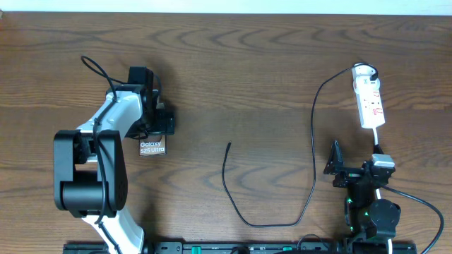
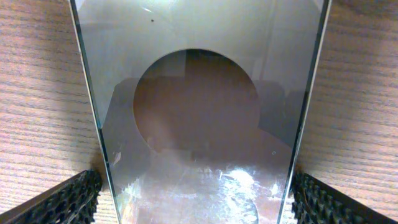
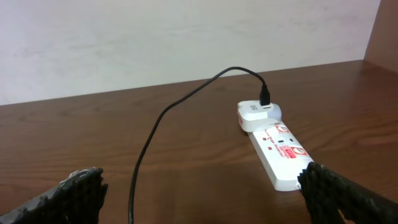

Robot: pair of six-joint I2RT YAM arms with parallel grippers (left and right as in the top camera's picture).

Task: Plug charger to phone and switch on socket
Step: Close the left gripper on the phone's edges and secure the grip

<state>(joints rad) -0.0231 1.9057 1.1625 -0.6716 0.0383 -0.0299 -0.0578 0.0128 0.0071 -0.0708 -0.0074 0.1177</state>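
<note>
Both fingers of the left gripper are down beside the side edges of the phone [image 1: 152, 148], so the left gripper should close on the phone now.
The phone [image 1: 152, 148] lies flat at the left, its white "Galaxy" lettering showing just below my left gripper [image 1: 157, 127]. In the left wrist view its glossy face [image 2: 199, 124] fills the frame. The left gripper [image 2: 196, 202] is open and straddles it, with a thin gap at each pad. The charger cable [image 1: 313, 155] loops across the table to its free plug tip [image 1: 229, 145]. Its other end sits in a white adapter [image 3: 258, 115] on the socket [image 1: 370, 102]. My right gripper [image 1: 353, 168] hangs open and empty just short of the socket's near end [image 3: 283, 152].
The socket's white cord [image 1: 379, 141] runs from its near end down past the right arm. A black rail [image 1: 247, 248] lines the table's front edge. A pale wall [image 3: 155, 43] stands behind the table's far edge.
</note>
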